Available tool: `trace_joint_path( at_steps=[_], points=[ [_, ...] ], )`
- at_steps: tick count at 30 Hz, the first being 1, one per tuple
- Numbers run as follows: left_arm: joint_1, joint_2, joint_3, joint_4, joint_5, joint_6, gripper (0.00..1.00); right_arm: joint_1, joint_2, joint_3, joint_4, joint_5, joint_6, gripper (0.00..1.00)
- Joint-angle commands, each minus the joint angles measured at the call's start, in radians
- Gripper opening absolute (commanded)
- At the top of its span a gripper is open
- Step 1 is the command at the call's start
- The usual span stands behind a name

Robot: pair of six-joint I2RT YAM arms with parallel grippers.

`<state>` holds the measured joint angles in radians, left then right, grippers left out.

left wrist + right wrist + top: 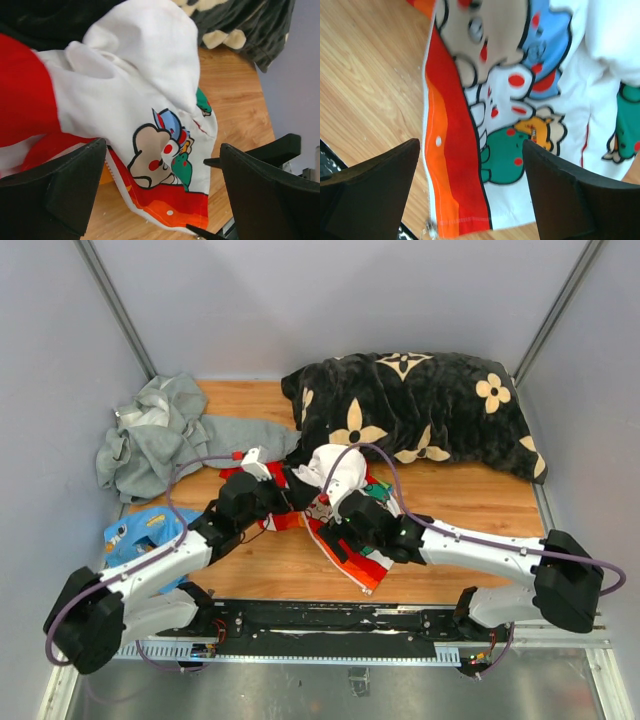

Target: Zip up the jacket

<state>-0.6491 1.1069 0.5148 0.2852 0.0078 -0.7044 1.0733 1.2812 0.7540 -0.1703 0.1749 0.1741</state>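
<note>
My left gripper takes hold of the jacket (335, 502) by its white zipper edge next, to lift and straighten the crumpled front.
The jacket (335, 502) lies crumpled in the middle of the wooden table, red with a white cartoon panel, orange-red stripes and white lining. My left gripper (268, 492) is at its left side; in the left wrist view (162, 197) it is open, with the cartoon panel (160, 150) and the white zipper edge (116, 176) below the jaws. My right gripper (348, 523) hovers over the jacket's lower corner; in the right wrist view (472, 192) it is open above the striped hem (451, 165). A small metal zipper piece (431, 227) shows at that corner.
A grey hooded sweatshirt (160, 435) lies at the back left. A black blanket with cream flowers (420, 410) fills the back right and touches the jacket. A light-blue garment (145, 530) lies at the left edge under my left arm. Grey walls enclose the table.
</note>
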Motion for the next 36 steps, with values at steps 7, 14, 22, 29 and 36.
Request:
trace_joint_path(
  at_steps=[7,14,22,29,36],
  points=[
    [0.085,-0.284,-0.123,-0.345,-0.202,-0.121,0.99,0.010,0.217,0.220,-0.017,-0.013,-0.068,0.89],
    [0.092,-0.377,-0.182,-0.488,-0.325,-0.216,0.99,-0.006,0.364,0.312,0.004,0.057,-0.059,0.90],
    [0.092,-0.349,-0.225,-0.493,-0.364,-0.304,0.99,-0.068,0.400,0.301,0.064,0.054,-0.043,0.51],
    [0.094,-0.326,-0.241,-0.415,-0.358,-0.391,0.97,-0.116,0.291,0.217,0.111,0.007,-0.024,0.01],
    [0.095,-0.282,-0.269,-0.314,-0.360,-0.486,0.92,-0.154,0.212,0.148,0.158,-0.048,-0.004,0.01]
  ],
)
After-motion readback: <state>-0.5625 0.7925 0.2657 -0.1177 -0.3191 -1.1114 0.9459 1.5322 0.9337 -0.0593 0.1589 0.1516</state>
